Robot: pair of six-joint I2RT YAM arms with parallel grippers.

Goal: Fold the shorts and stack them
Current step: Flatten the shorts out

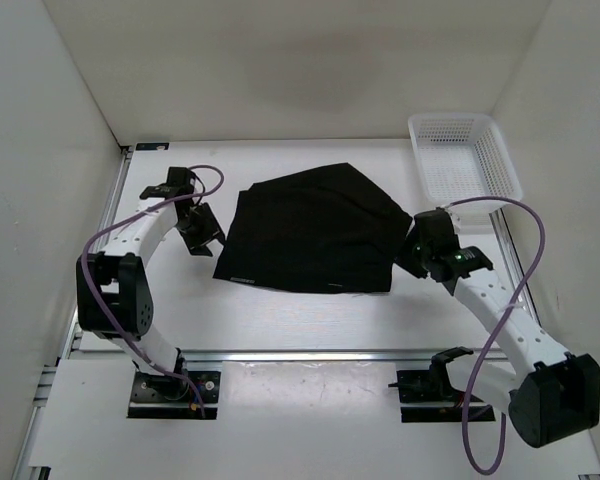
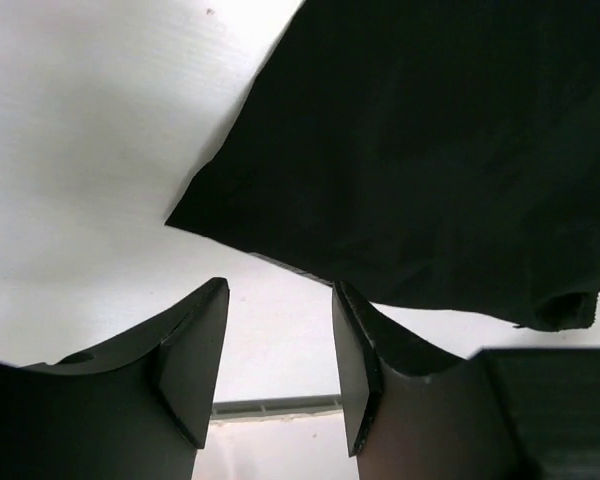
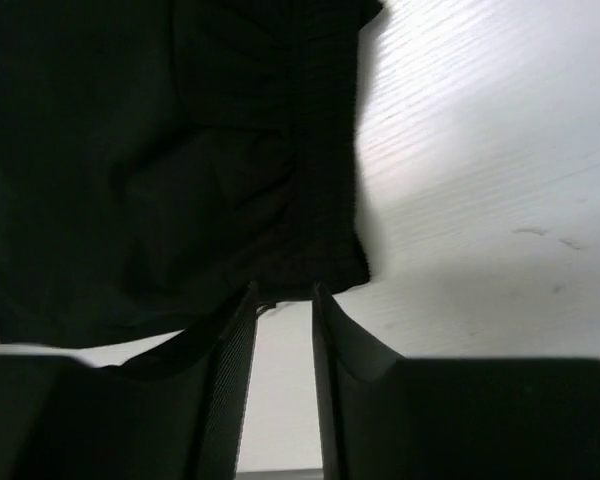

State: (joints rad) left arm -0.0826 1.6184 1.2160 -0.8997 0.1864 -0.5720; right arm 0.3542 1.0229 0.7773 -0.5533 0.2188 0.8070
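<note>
The shorts' pointed near corner, opposite the waistband (image 3: 320, 150), is the part my left gripper will grab next, so that both grippers can straighten the shorts for folding.
The black shorts (image 1: 315, 235) lie spread flat in the middle of the white table, partly folded into a rough wedge. My left gripper (image 1: 206, 236) is open just left of the shorts' left edge, low over the table. In the left wrist view its jaws (image 2: 280, 330) stand wide apart with bare table between them, and the shorts (image 2: 430, 150) lie ahead with a corner pointing left. My right gripper (image 1: 413, 254) is at the shorts' right edge. In the right wrist view its jaws (image 3: 283, 300) are narrowly open, tips at the edge of the gathered waistband (image 3: 320, 150).
A white mesh basket (image 1: 465, 155) stands at the back right corner. White walls enclose the table on the left, back and right. An aluminium rail (image 1: 300, 355) runs along the near edge by the arm bases.
</note>
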